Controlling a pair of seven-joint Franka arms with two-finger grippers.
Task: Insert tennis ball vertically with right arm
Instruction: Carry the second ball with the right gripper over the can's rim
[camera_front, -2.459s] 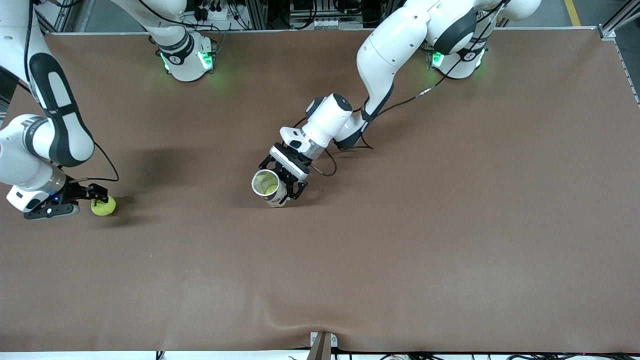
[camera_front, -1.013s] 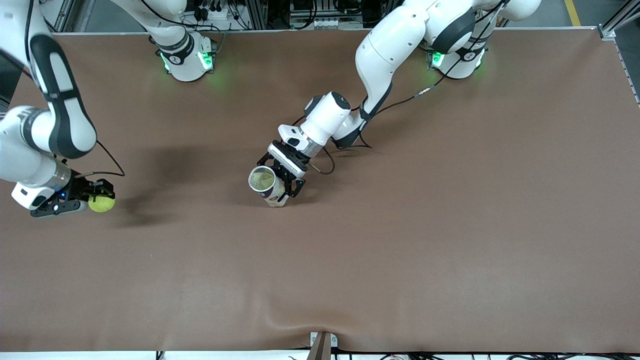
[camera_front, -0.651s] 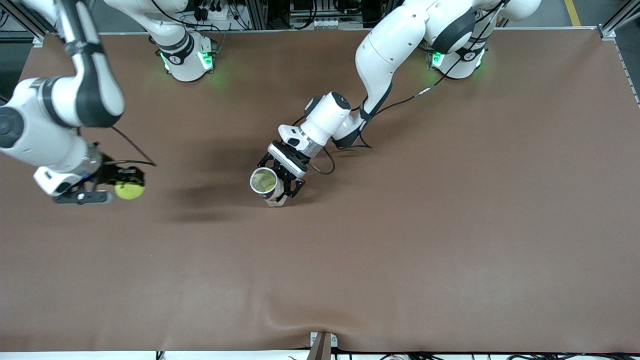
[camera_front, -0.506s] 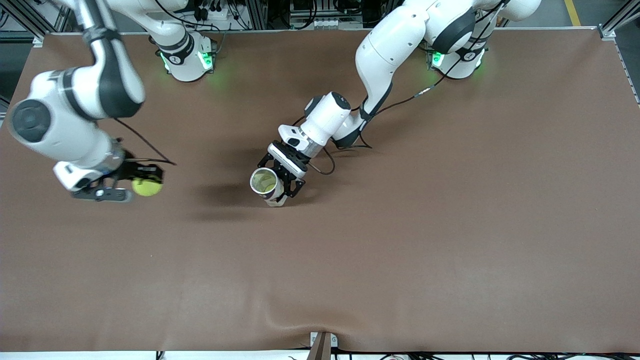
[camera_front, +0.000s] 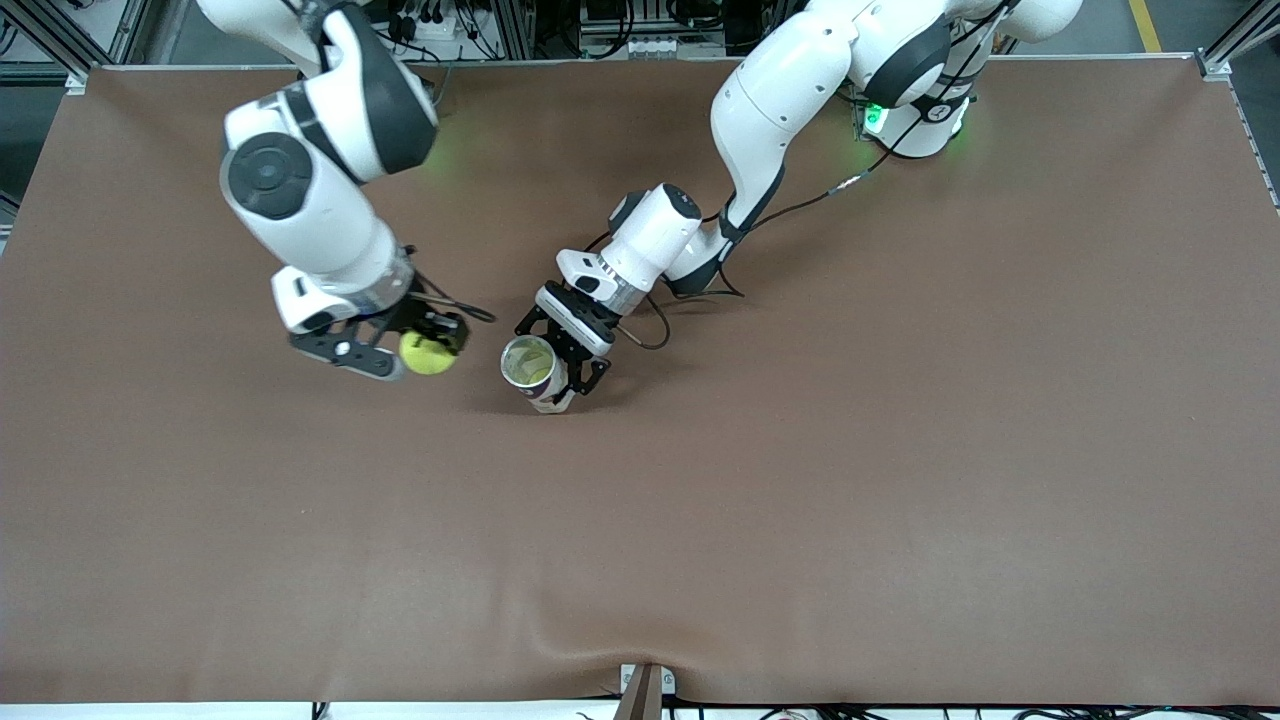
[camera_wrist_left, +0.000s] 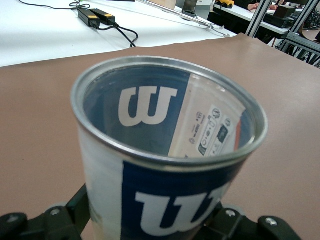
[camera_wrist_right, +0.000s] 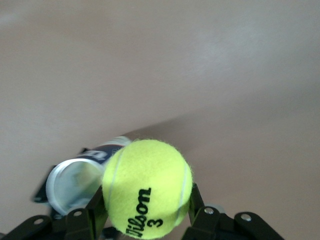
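Observation:
My right gripper needs to move the ball toward the can before letting it go, because bare mat shows between the yellow ball (camera_front: 427, 353) and the can's rim (camera_front: 529, 360).
My right gripper (camera_front: 430, 345) is shut on a yellow tennis ball (camera_front: 427, 353) and holds it above the brown table, beside the can on the right arm's side. The ball fills the right wrist view (camera_wrist_right: 147, 189) between the black fingers (camera_wrist_right: 196, 204). My left gripper (camera_front: 565, 365) is shut on an open blue-and-white tennis ball can (camera_front: 530, 365), holding it with its mouth up near the table's middle. In the left wrist view the can (camera_wrist_left: 167, 150) shows its metal rim and nothing inside that I can make out. The can also shows in the right wrist view (camera_wrist_right: 75, 182).
The brown table mat (camera_front: 800, 500) spreads wide around both grippers. The left arm's base (camera_front: 915, 120) stands at the edge farthest from the front camera. A small bracket (camera_front: 645, 690) sits at the nearest edge.
My right arm has lifted the ball off the table near its own end and carried it toward the can. The left gripper and can have barely moved.

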